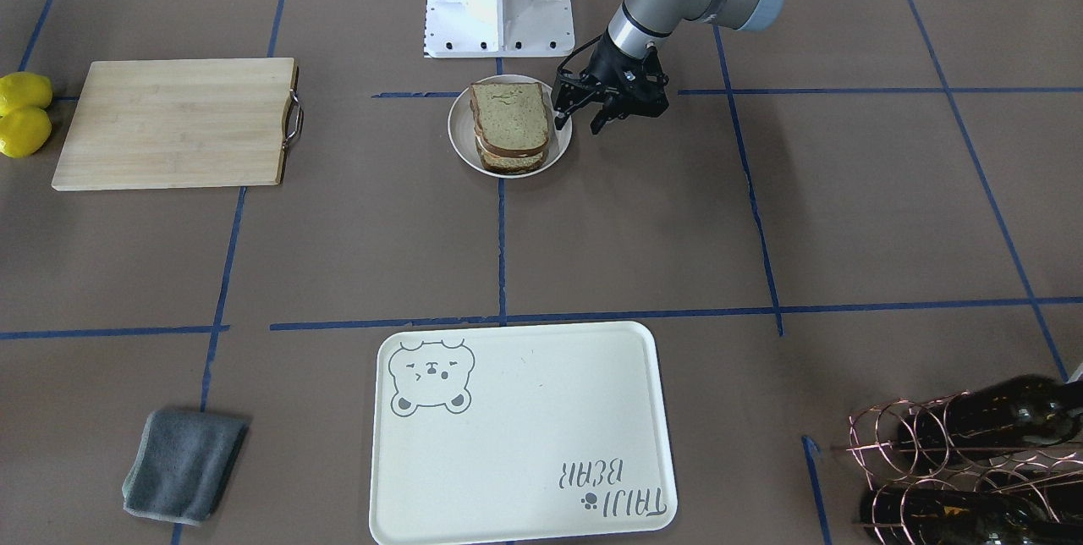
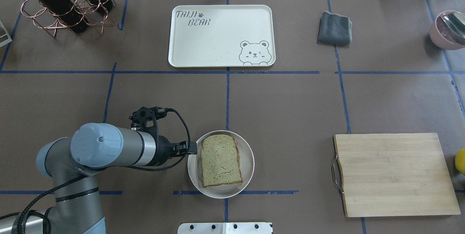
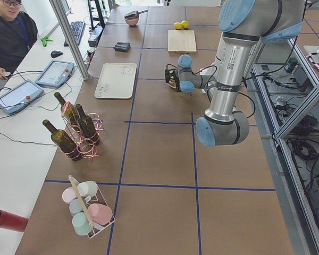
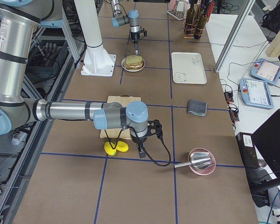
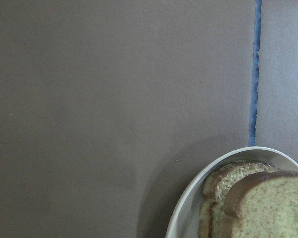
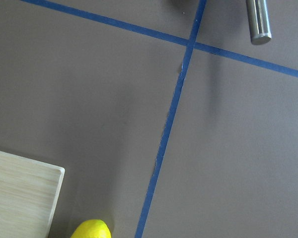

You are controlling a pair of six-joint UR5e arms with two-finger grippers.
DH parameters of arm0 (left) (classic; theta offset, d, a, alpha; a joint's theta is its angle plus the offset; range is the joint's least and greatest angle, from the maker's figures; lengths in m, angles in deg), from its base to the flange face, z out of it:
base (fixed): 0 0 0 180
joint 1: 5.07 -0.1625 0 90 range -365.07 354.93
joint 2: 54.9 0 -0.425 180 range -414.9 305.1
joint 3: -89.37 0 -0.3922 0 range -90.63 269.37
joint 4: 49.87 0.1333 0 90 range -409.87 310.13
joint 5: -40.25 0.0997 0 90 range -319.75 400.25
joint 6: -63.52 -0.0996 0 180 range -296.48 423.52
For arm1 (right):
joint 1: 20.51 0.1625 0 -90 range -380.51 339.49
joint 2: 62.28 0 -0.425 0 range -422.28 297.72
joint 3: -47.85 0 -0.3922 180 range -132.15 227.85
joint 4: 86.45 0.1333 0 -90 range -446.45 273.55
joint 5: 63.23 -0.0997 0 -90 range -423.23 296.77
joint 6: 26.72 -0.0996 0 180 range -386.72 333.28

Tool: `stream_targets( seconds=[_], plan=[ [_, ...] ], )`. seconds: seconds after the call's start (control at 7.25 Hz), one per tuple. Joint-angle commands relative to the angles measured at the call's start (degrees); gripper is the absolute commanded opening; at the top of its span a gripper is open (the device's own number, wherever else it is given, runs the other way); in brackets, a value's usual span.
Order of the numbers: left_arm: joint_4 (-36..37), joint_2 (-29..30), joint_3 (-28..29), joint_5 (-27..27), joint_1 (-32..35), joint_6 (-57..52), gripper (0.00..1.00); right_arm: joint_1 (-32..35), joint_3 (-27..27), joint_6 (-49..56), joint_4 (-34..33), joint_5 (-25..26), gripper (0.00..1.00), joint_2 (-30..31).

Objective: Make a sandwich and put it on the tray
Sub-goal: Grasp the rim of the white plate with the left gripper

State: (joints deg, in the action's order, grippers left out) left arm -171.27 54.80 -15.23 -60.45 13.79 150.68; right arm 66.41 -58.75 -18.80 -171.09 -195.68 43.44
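Note:
The sandwich [image 1: 510, 123] is loosely stacked inside the dish, so my left gripper will next grab the dish by its bare rim [image 1: 569, 133] to keep it level.
The sandwich [image 2: 220, 160] is a stack of tan bread slices with dark crust on a small round white dish [image 2: 249, 157] near the robot's base. No egg shows between the slices. The stack also shows in the front view [image 1: 510, 126] and the left wrist view [image 5: 268, 208]. My left gripper [image 1: 579, 123] is open and empty, just beside the dish's rim, apart from the bread. The cream tray [image 2: 221, 36] with the bear drawing lies empty at the far side of the table. My right gripper [image 4: 141, 153] hangs over the table by the lemons; I cannot tell if it is open or shut.
A wooden cutting board [image 2: 394, 174] lies on my right, with two lemons [image 1: 24, 113] past it. A grey cloth [image 2: 334, 27], a pink bowl with a metal scoop [image 2: 448, 30] and a wire rack of wine bottles [image 2: 61, 5] stand along the far side.

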Motion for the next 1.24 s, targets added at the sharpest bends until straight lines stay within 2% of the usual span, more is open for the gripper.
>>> stream_targets(
  seconds=[0.0, 0.14, 0.28, 0.55, 0.69, 1.1],
  plan=[
    [-2.1, 1.0, 2.5, 0.0, -1.3, -0.2, 0.67, 0.0, 0.0, 0.0, 0.0, 0.0, 1.0, -0.1],
    [-3.6, 1.0, 3.6, 0.0, -1.5, -0.3, 0.65, 0.0, 0.0, 0.0, 0.0, 0.0, 1.0, 0.0],
    [-3.8, 0.9, 3.7, 0.0, -1.5, -0.4, 0.59, 0.0, 0.0, 0.0, 0.0, 0.0, 1.0, -0.1],
    [-3.8, 0.5, 2.8, -0.3, -1.5, -0.4, 0.07, 0.0, -0.1, -0.1, 0.0, 0.0, 1.0, -0.1],
    [-3.8, 0.4, 2.7, -0.3, -1.5, -0.3, 0.0, 0.0, -0.1, -0.3, 0.0, 0.0, 1.0, -0.1],
    [-3.8, 0.3, 2.4, -0.3, -1.5, -0.4, 0.0, -0.1, 0.1, -0.4, 0.1, 0.0, 1.0, -0.2]
  ],
)
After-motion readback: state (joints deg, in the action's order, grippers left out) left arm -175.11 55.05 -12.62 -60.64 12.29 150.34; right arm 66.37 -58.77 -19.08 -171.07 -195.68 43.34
